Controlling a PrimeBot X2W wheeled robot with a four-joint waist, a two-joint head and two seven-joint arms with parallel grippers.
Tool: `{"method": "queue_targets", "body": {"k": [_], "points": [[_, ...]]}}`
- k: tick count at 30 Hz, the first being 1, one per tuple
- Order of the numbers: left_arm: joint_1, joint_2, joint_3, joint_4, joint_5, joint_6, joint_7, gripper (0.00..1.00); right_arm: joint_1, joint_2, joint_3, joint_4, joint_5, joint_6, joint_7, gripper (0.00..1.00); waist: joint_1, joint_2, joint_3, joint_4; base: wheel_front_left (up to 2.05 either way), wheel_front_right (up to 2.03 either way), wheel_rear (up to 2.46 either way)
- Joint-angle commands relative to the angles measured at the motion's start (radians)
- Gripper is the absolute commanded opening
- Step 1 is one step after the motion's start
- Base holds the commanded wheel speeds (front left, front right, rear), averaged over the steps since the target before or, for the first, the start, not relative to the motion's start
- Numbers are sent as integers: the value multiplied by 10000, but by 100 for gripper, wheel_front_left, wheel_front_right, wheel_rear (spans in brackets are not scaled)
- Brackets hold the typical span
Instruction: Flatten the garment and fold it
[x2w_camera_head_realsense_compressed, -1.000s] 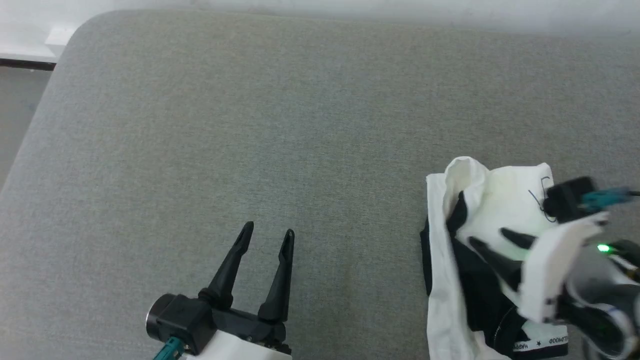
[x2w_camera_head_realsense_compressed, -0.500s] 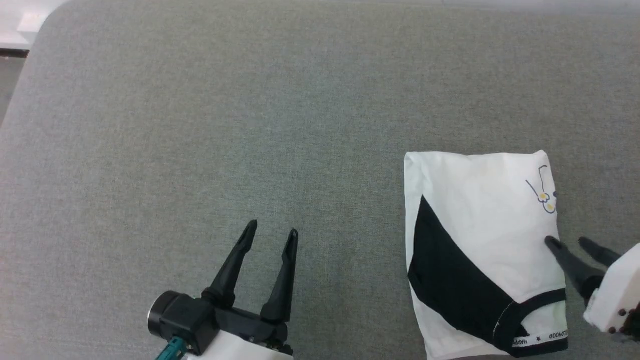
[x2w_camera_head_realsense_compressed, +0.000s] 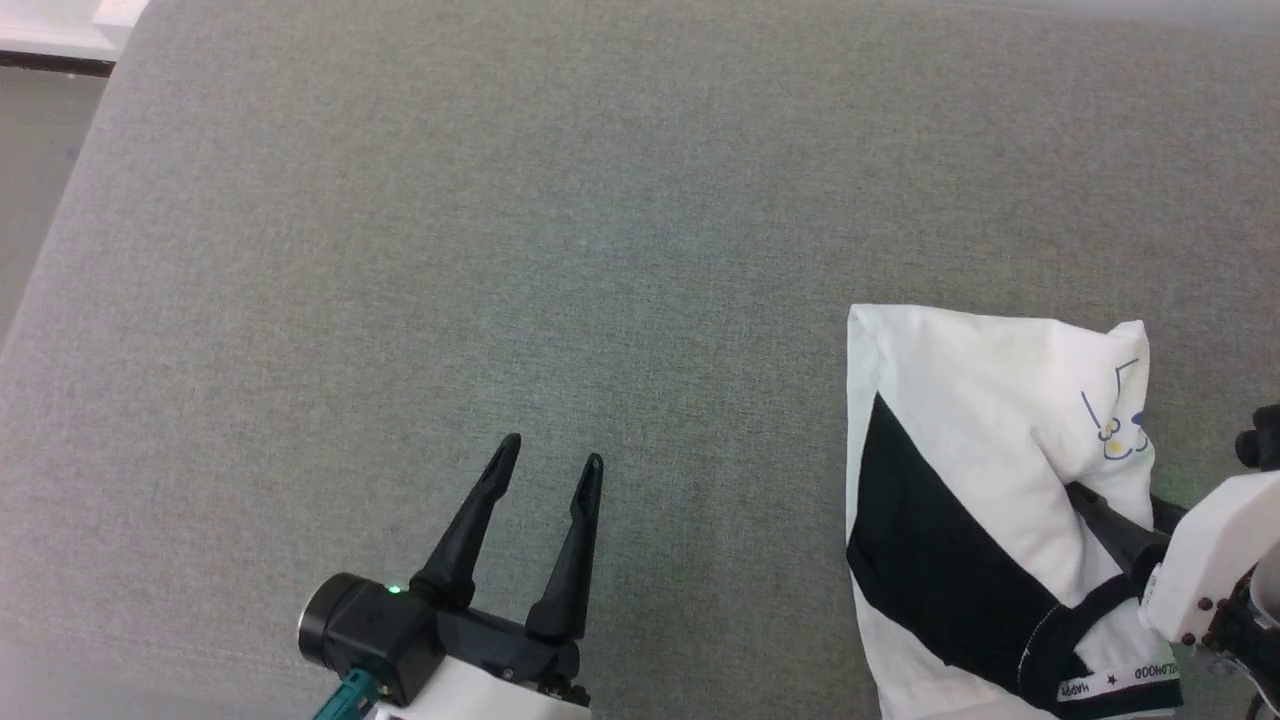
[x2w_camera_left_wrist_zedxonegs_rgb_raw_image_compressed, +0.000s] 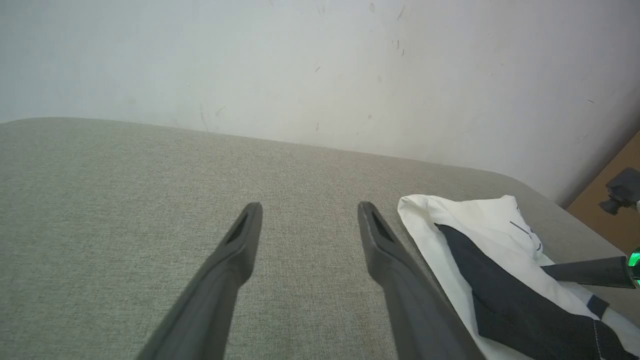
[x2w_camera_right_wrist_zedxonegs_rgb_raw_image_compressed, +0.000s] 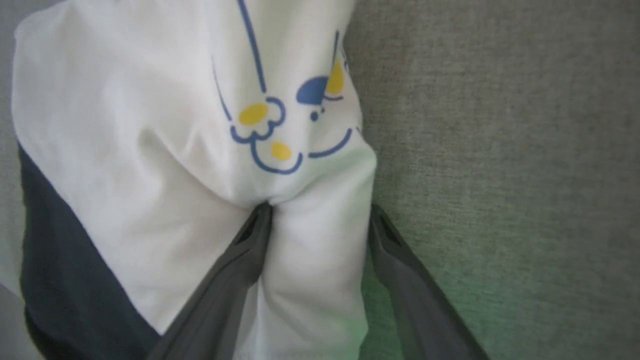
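My right gripper grips the bunched folded edge (x2w_camera_head_realsense_compressed: 1116, 492) beside the garment's printed side next. That edge stands up while the garment's white panel (x2w_camera_head_realsense_compressed: 960, 384) lies flat.
The garment (x2w_camera_head_realsense_compressed: 980, 450) lies folded in a rough rectangle at the right of the grey cushion, white with a black diagonal band and a small printed face. My right gripper (x2w_camera_head_realsense_compressed: 1115, 500) comes in from the right at the fold's right edge. In the right wrist view its jaws (x2w_camera_right_wrist_zedxonegs_rgb_raw_image_compressed: 320, 207) stand wide open astride that edge, a bunched ridge of white garment (x2w_camera_right_wrist_zedxonegs_rgb_raw_image_compressed: 150, 125) between the fingers. My left gripper (x2w_camera_head_realsense_compressed: 552, 450) hovers open over bare cushion at the lower middle, well left of the shirt. The left wrist view has its fingers (x2w_camera_left_wrist_zedxonegs_rgb_raw_image_compressed: 245, 235) apart, the garment (x2w_camera_left_wrist_zedxonegs_rgb_raw_image_compressed: 480, 235) to their right.
The grey upholstered cushion (x2w_camera_head_realsense_compressed: 500, 250) spans the head view; its left edge drops to the floor (x2w_camera_head_realsense_compressed: 35, 140). A white wall (x2w_camera_left_wrist_zedxonegs_rgb_raw_image_compressed: 300, 65) rises behind the cushion in the left wrist view, with a brown board (x2w_camera_left_wrist_zedxonegs_rgb_raw_image_compressed: 612, 200) at the far right.
The garment went from a crumpled heap under my right gripper to a flat fold. The right fingers then pushed into its right edge, bunching fabric. The head camera shifted; the left gripper stayed put.
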Motion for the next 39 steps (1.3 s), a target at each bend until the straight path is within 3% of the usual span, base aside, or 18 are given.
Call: {"method": "queue_targets", "body": {"k": [1,2,12,19,30,39], "points": [[-98,55,-22,-41,58,0,1,100,-36,89,155,251,50,-9,98,9,0,0,11,10,0,0,0],[-102,55,-30,-46,51,7,9,100,-72,95,171,344,21,-9,92,0,0,0,9,12,0,0,0],[-242,106,-101,-125,92,92,55,100,-815,-184,588,461,-125,-9,-705,0,0,0,-167,-524,0,0,0],[-495,163,-119,-297,151,159,162,100,-1767,-880,725,531,-270,-9,-616,0,0,0,-16,-1271,0,0,0],[-1165,216,-117,-636,434,386,385,100,-3508,-2589,1237,919,-626,-9,-551,0,0,0,833,-2530,0,0,0],[-2102,384,-298,-961,880,365,818,100,-4744,-4449,1676,1385,-1244,-9,-1214,0,0,0,2016,-3259,0,0,0]]}}
